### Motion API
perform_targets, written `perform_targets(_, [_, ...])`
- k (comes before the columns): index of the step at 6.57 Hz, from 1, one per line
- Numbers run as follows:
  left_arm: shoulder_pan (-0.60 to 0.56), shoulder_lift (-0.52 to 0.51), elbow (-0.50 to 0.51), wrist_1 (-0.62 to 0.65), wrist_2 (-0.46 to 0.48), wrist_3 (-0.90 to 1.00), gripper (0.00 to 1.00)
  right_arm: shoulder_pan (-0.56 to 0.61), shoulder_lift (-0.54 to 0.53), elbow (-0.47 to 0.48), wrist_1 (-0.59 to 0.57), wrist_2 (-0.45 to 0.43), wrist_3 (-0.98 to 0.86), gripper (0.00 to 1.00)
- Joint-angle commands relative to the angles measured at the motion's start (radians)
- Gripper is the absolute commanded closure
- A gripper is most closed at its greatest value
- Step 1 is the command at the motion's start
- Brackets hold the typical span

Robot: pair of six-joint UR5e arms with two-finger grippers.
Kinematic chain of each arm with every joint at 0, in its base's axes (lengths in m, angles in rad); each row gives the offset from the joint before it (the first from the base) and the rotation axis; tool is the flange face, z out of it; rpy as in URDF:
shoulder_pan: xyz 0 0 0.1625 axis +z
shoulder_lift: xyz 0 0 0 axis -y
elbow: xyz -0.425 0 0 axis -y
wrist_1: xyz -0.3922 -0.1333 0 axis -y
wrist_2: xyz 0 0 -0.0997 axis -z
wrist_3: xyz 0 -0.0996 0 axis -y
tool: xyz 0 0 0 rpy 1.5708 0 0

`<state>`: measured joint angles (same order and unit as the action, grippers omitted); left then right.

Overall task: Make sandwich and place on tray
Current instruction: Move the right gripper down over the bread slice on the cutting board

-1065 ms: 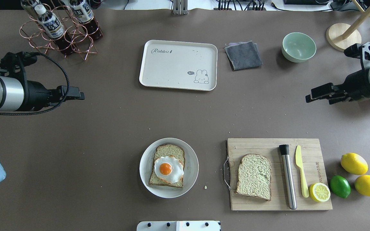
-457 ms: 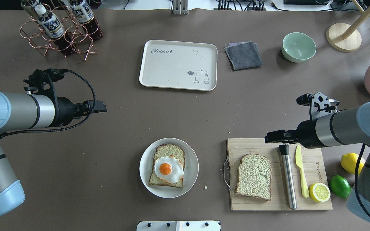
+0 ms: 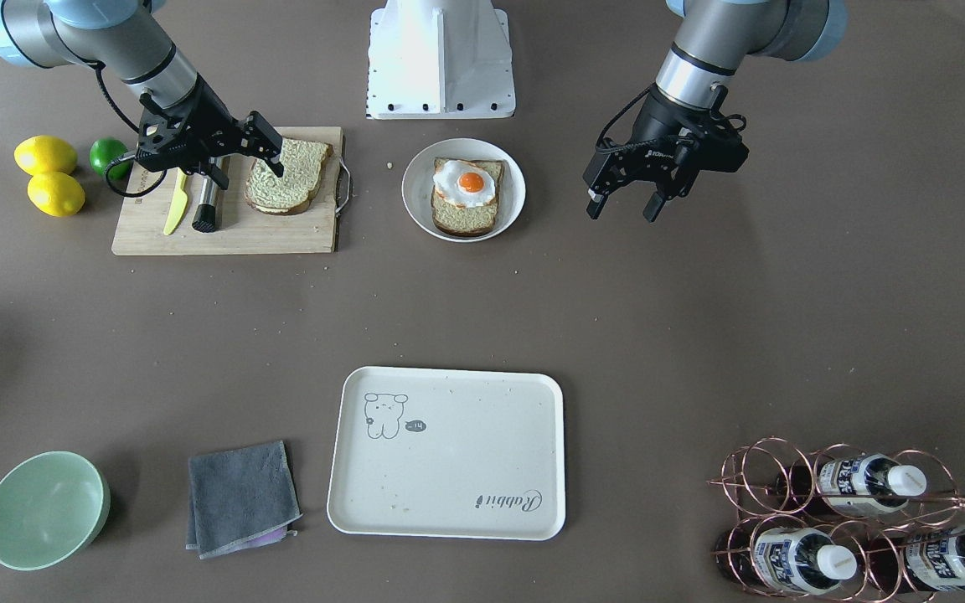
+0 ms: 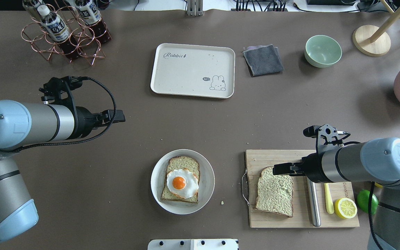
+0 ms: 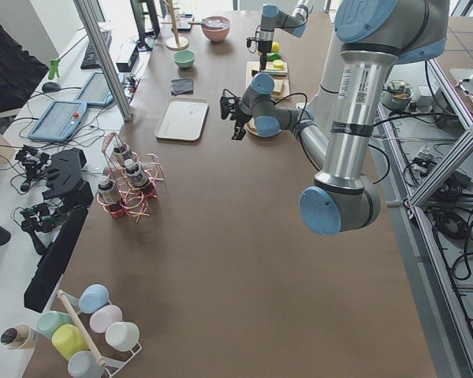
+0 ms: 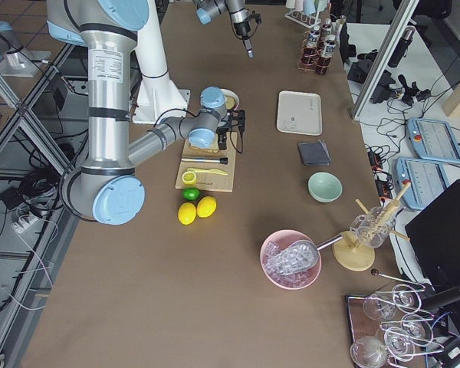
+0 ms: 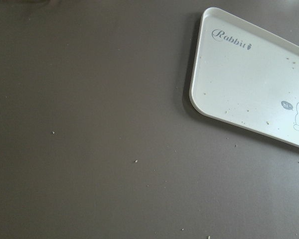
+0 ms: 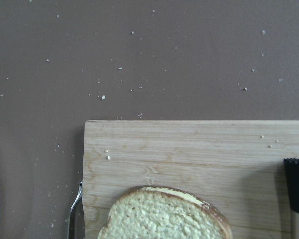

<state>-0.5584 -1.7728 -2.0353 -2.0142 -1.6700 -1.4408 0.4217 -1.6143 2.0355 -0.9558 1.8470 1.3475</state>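
Note:
The right gripper grips the bread slice by its crust edge (image 8: 169, 191) next, to top the fried egg and close the sandwich.
One toast slice (image 4: 274, 191) lies on the wooden cutting board (image 4: 273, 222); it also shows in the right wrist view (image 8: 164, 214). A second slice topped with a fried egg (image 4: 182, 183) lies on the round white plate (image 4: 207, 180). The cream tray (image 4: 193, 70) sits bare at the far middle and shows in the left wrist view (image 7: 249, 89). My right gripper (image 3: 246, 172) is open and empty, above the board by the loose slice's top edge. My left gripper (image 3: 621, 209) is open and empty, above the table left of the plate.
On the board lie a steel muddler (image 4: 313, 205), a yellow knife (image 4: 328, 203) and a lemon half (image 4: 346, 207). A lime (image 4: 365, 200) and two lemons (image 3: 47, 172) sit beside it. Farther off are a grey cloth (image 4: 263, 59), a green bowl (image 4: 323, 50) and a copper bottle rack (image 4: 64, 33).
My right gripper has moved from the table's right side in over the cutting board, to the loose slice. My left gripper has moved right and nearer, toward the plate. Both stay open.

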Motion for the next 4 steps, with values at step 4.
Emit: perform_targets(4, [0.06, -0.01, 0.003, 0.002, 0.087, -0.044, 0.03, -0.061, -0.052, 0.0, -0.003, -0.017, 0.009, 0.29])
